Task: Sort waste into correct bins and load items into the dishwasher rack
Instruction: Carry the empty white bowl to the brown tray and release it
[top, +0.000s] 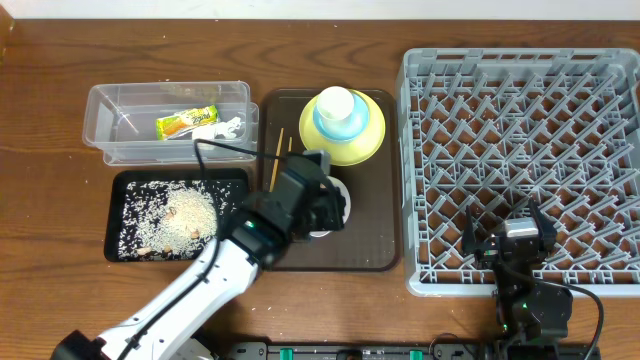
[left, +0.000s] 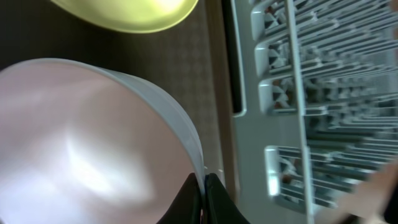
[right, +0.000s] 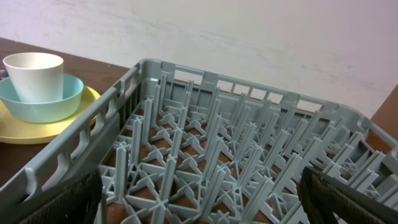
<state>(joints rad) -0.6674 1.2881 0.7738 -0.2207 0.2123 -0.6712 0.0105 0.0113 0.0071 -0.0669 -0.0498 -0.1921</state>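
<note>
The white bowl hangs tilted from its rim above the tray and would fall if the left gripper opened now, so the left gripper should lower it about 6 cm first, then let go.
My left gripper (top: 322, 212) is shut on the rim of the white bowl (top: 345, 205) over the brown serving tray; in the left wrist view the bowl (left: 81, 137) fills the left side, with its thin rim pinched between my jaws (left: 204, 194). The yellow plate (top: 368, 140) carries the light blue bowl (top: 362, 122) with the white cup (top: 335, 102) inside. Wooden chopsticks (top: 279, 150) lie beside the plate. My right gripper (top: 505, 235) stands open and empty over the dishwasher rack (top: 520, 130) near its front edge. The wrapper (top: 186, 122) and napkin (top: 232, 127) lie in the clear tub (top: 110, 110). Rice scraps (top: 185, 212) fill the black tray (top: 125, 183).
The brown serving tray (top: 375, 240) lies between the bins and the rack. The rack's upright pegs (right: 205, 143) rise right under my right gripper (right: 205, 205). Bare wooden table shows at the front left (top: 60, 300).
</note>
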